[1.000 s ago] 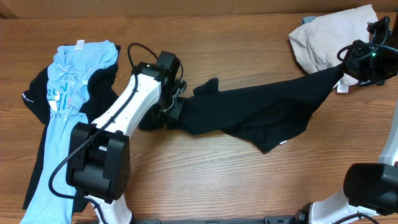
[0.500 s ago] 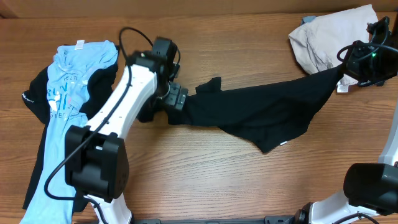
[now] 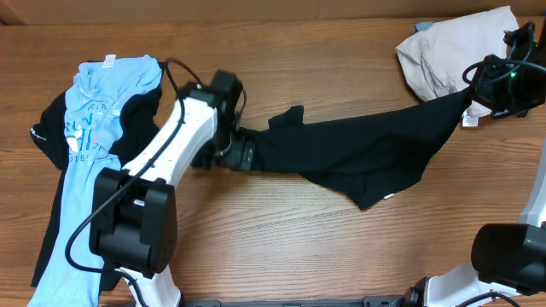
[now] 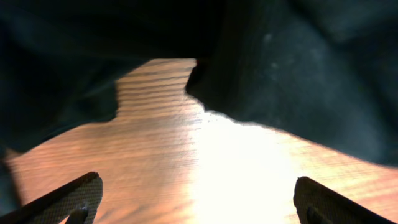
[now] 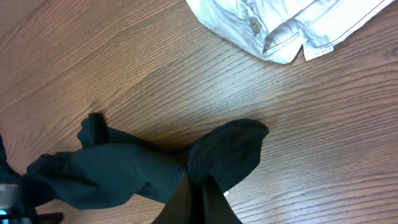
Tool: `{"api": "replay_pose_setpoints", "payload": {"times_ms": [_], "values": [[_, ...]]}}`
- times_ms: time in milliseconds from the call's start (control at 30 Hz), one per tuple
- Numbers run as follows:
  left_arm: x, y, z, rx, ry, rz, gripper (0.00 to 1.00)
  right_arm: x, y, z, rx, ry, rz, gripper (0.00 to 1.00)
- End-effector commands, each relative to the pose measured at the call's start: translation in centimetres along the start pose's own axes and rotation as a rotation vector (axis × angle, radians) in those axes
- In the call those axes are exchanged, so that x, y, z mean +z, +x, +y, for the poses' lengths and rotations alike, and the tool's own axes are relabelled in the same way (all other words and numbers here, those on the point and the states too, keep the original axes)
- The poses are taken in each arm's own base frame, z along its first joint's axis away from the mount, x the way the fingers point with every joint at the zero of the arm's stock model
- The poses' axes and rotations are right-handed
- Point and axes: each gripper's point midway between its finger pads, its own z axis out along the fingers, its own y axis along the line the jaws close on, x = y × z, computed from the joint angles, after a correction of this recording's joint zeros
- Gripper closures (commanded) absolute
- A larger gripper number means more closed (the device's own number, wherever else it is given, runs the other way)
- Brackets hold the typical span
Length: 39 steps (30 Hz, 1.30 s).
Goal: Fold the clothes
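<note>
My left gripper should next grab the black shirt (image 3: 358,153) by its loose end (image 3: 263,153), opposite where my right gripper holds it. Then the shirt can be spread for folding.
The black shirt (image 3: 358,153) lies stretched across the table's middle, a small white label (image 3: 388,195) at its lower edge. My left gripper (image 3: 241,154) is at the shirt's left end. In the left wrist view it is open (image 4: 199,200), with bare wood between its fingertips (image 4: 73,196) and black cloth (image 4: 305,74) just ahead. My right gripper (image 3: 475,95) is shut on the shirt's right end, which it holds lifted. In the right wrist view the fabric (image 5: 143,171) is pinched in that gripper (image 5: 198,200). A light blue printed tee (image 3: 90,170) lies at the far left.
The blue tee rests on another black garment (image 3: 47,128). A crumpled beige shirt (image 3: 452,47) sits at the back right, its buttoned edge (image 5: 273,28) showing in the right wrist view. Bare wooden table (image 3: 281,247) lies in front of the black shirt.
My left gripper has opened and let go of the shirt's left end, then shifted slightly toward the front. The right gripper has kept still, holding its end.
</note>
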Motion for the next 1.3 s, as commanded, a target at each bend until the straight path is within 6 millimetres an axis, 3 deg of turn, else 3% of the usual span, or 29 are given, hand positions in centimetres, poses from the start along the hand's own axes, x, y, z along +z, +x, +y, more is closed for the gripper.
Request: {"api": "replay_pose_setpoints", "payload": {"times_ms": [0, 200, 300, 700, 767, 833, 933, 1000, 1133, 1267], "values": [[1.6, 0.0, -1.2, 0.0, 0.04, -0.025, 0.0, 0.0, -0.2, -0.2, -0.007, 0.01, -0.007, 0.96], [3.1, -2.1, -2.1, 0.03, 0.073, -0.137, 0.05, 0.0, -0.2, -0.2, -0.007, 0.01, -0.006, 0.96], [3.8, -2.8, -2.2, 0.032, 0.081, -0.176, 0.13, 0.0, -0.2, -0.2, -0.007, 0.01, -0.005, 0.96], [5.7, -1.6, -1.9, 0.03, 0.075, -0.162, 0.39, 0.0, -0.2, -0.2, -0.007, 0.01, -0.006, 0.96], [5.7, -1.9, -1.9, 0.031, 0.077, -0.173, 0.5, 0.0, -0.2, -0.2, -0.007, 0.01, -0.006, 0.96], [5.6, -2.1, -1.9, 0.03, 0.08, -0.184, 0.71, 0.0, -0.2, -0.2, -0.007, 0.01, -0.005, 0.96], [5.6, -2.3, -2.0, 0.03, 0.081, -0.19, 0.94, 0.0, -0.1, -0.2, -0.006, 0.01, -0.003, 0.96], [5.6, -2.3, -2.0, 0.03, 0.081, -0.189, 0.96, 0.0, -0.1, -0.2, -0.006, 0.011, -0.002, 0.96], [4.6, -2.5, -1.8, 0.024, 0.079, -0.181, 0.96, 0.0, -0.1, -0.2, -0.006, 0.011, -0.002, 0.96], [0.6, -3.8, -1.3, 0.0, 0.077, -0.179, 0.96, 0.0, -0.2, -0.2, -0.007, 0.01, -0.006, 0.96]]}}
